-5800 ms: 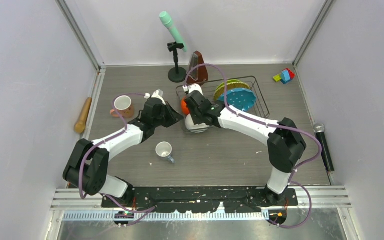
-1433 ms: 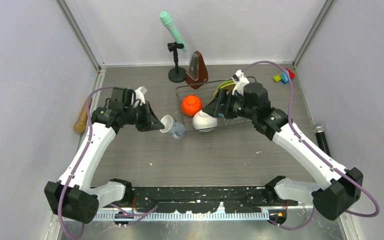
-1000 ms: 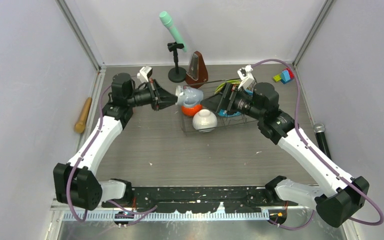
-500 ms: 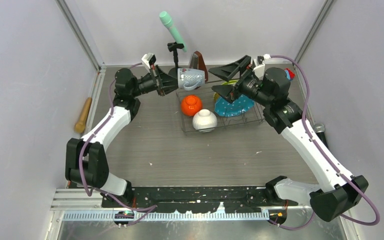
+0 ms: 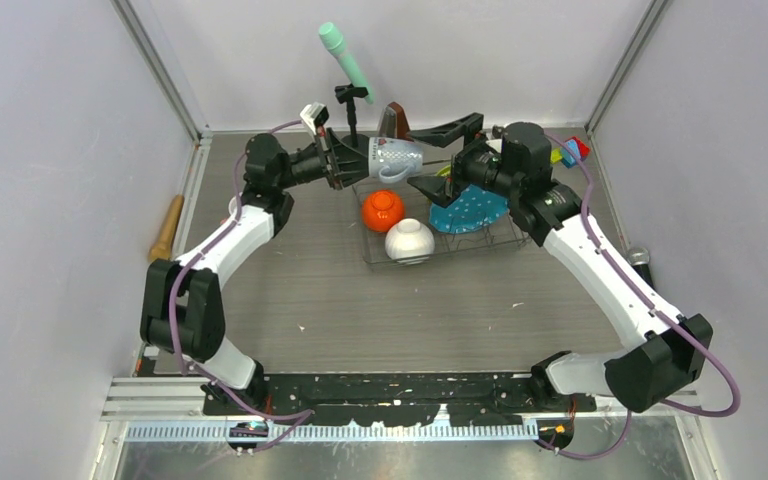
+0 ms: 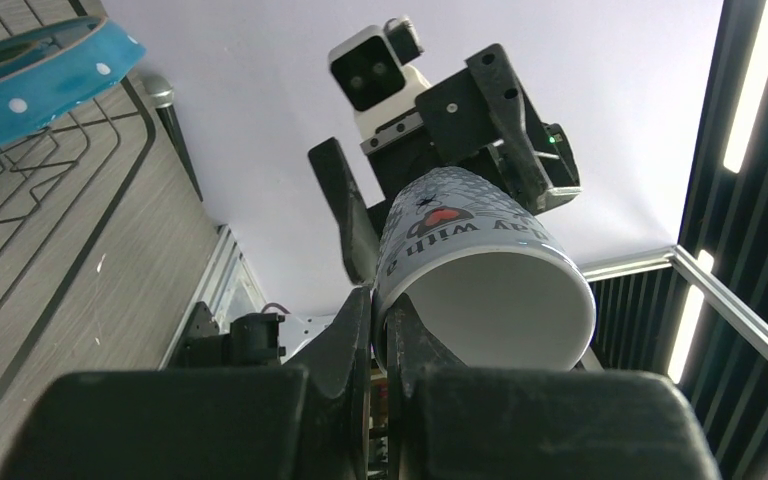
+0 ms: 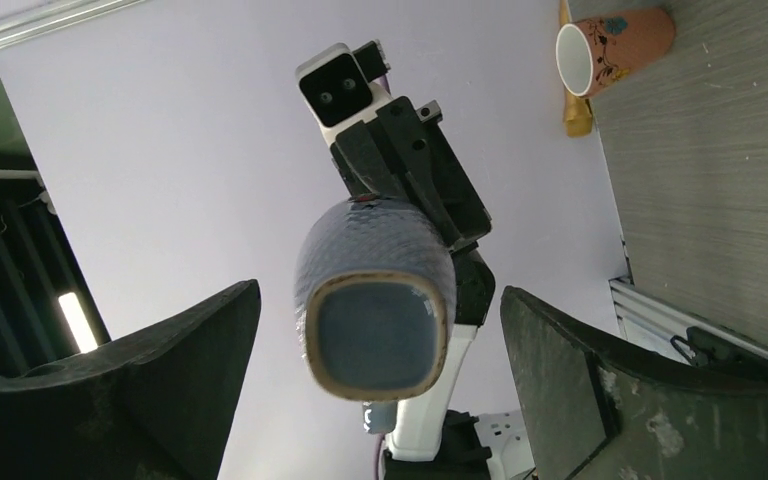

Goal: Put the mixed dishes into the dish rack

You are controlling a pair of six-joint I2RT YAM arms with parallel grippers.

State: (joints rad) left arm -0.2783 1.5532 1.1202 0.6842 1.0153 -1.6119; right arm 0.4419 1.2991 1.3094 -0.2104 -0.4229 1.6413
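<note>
The robot's right gripper will close on the cup now: both fingers reach past the cup's base, and their ends are beside the cup's lower side, one on either side.
My left gripper is shut on the rim of the small white cup, which it holds on its side in the air above the dish rack's back left corner. In the left wrist view one finger is inside the cup and one outside. My right gripper faces it, open, with the cup's base between its spread fingers, not touching. In the rack sit the orange bowl, the white bowl and the blue white-dotted plate. The pink mug stands on the table.
A wooden rolling pin lies by the left wall. A brown metronome and a green microphone on a stand are behind the rack. Coloured blocks sit at the back right, and a black microphone lies at the right edge.
My left arm has lifted the cup off the table and carried it up and right over the rack. My right gripper rose from the rack and turned, open, toward the cup.
</note>
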